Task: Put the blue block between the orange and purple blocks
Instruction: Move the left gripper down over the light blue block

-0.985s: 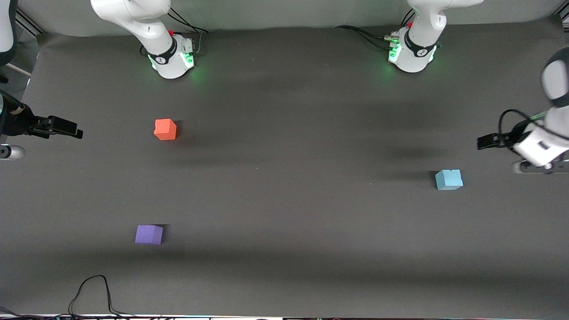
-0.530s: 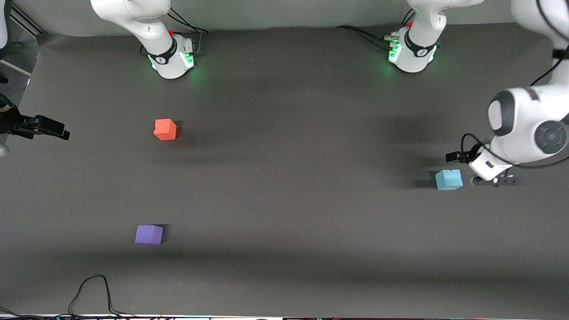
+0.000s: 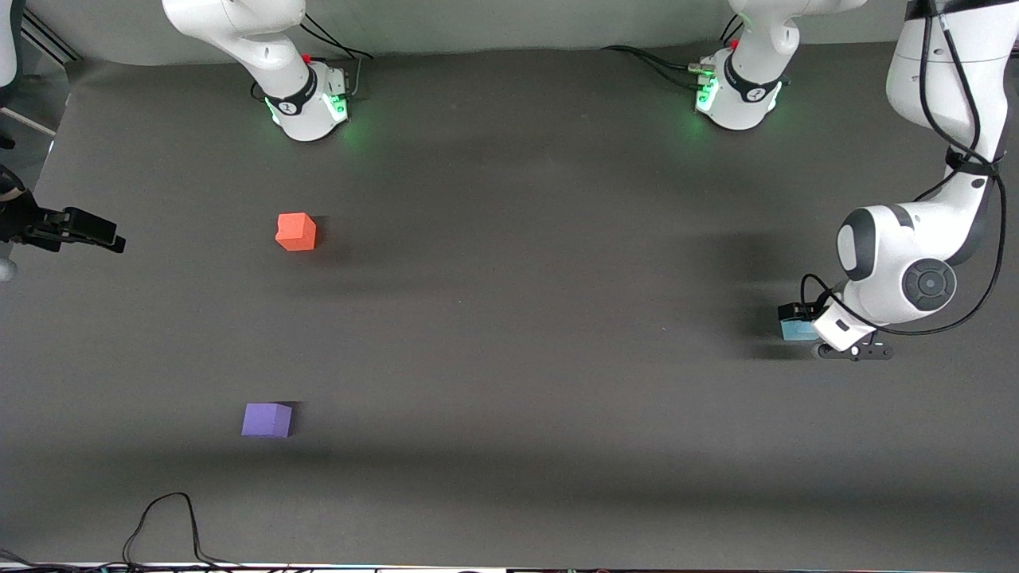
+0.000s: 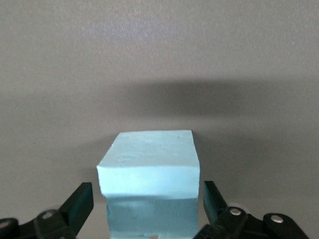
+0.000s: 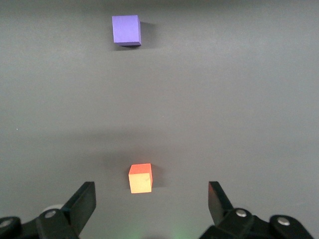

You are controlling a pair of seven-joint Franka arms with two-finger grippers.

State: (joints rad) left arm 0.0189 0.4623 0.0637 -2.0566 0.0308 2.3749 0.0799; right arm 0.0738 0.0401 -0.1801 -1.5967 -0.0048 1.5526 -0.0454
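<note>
The left gripper's fingers are on both sides of the blue block's lower part in the left wrist view, so the left gripper needs to close. Closing now would hold the blue block.
The blue block [image 3: 790, 331] sits on the table at the left arm's end, partly covered by my left gripper [image 3: 799, 318]. In the left wrist view the blue block [image 4: 149, 172] stands between the open fingers of the left gripper [image 4: 147, 204], with a small gap on each side. The orange block [image 3: 296, 231] and the purple block [image 3: 267, 420] sit toward the right arm's end, the purple one nearer the front camera. My right gripper [image 3: 103, 231] hovers open and empty at that end's table edge; its wrist view shows that gripper [image 5: 149, 201], the orange block [image 5: 140, 178] and the purple block [image 5: 126, 30].
A black cable [image 3: 171, 521] loops onto the table's near edge at the right arm's end. The two robot bases [image 3: 306, 103] stand along the edge farthest from the front camera. The dark mat [image 3: 517, 334] lies bare between the blocks.
My left arm has swung in and come down, so its open fingers now straddle the blue block. My right gripper drew back slightly toward the table edge, then stayed still.
</note>
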